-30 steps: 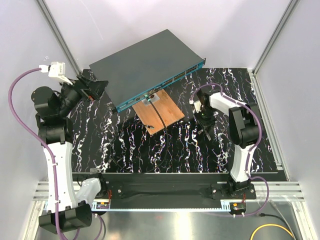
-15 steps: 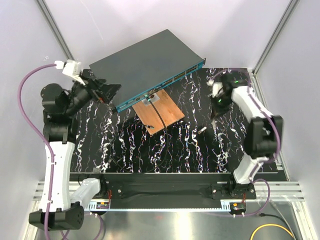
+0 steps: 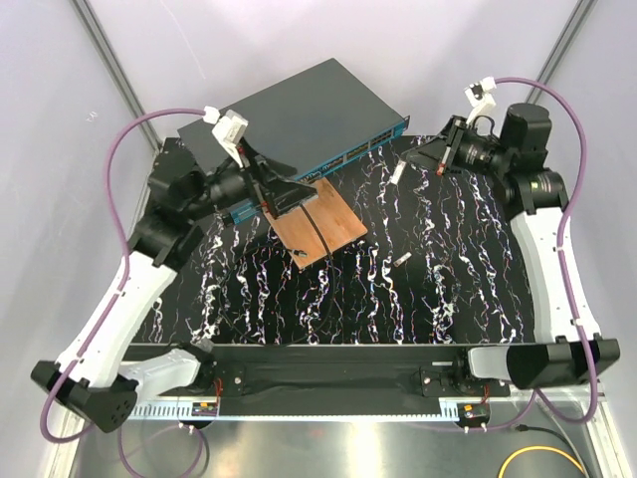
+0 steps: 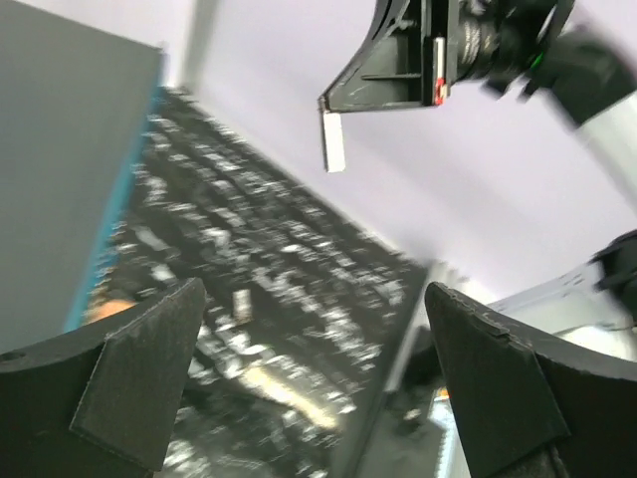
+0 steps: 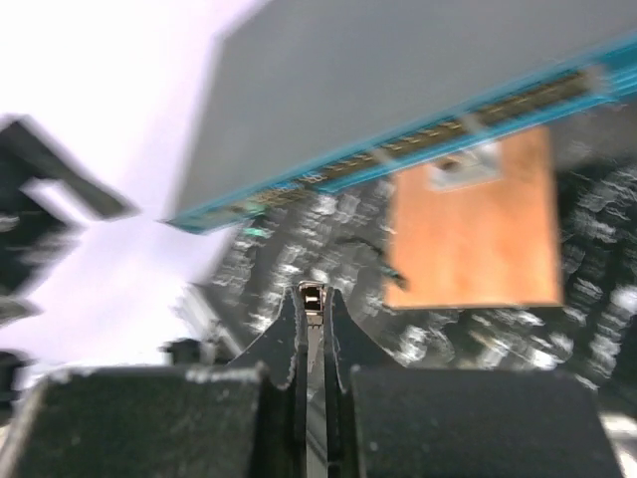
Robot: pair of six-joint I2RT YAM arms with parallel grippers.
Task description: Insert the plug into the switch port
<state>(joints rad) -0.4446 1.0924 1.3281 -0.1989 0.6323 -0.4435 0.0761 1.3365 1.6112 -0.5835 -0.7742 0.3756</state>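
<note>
Next, my left gripper grabs the plug by its silver tip (image 3: 397, 174) (image 4: 334, 147) beyond my right gripper's fingers, so the plug's other end stays free to hand back for inserting.
The switch (image 3: 289, 124), a flat dark grey box with a teal-blue port face (image 3: 348, 159), lies at the back of the mat. It also shows in the right wrist view (image 5: 398, 90) and the left wrist view (image 4: 60, 169). My right gripper (image 3: 416, 159) is raised at the back right, right of the switch. It is shut on a small silver plug (image 3: 396, 172), whose tip shows between its fingers (image 5: 314, 297) and in the left wrist view (image 4: 333, 141). My left gripper (image 3: 289, 194) hovers open and empty over the switch's front edge (image 4: 314, 378).
A copper-brown board (image 3: 320, 227) lies in front of the switch with a black cable (image 3: 317, 231) across it; it shows in the right wrist view (image 5: 473, 229). A second small connector (image 3: 401, 259) lies on the black marbled mat (image 3: 378, 299). White walls enclose the cell.
My left gripper has swung right from the mat's left edge to the switch's front. My right arm has risen and moved to the back right with the plug.
</note>
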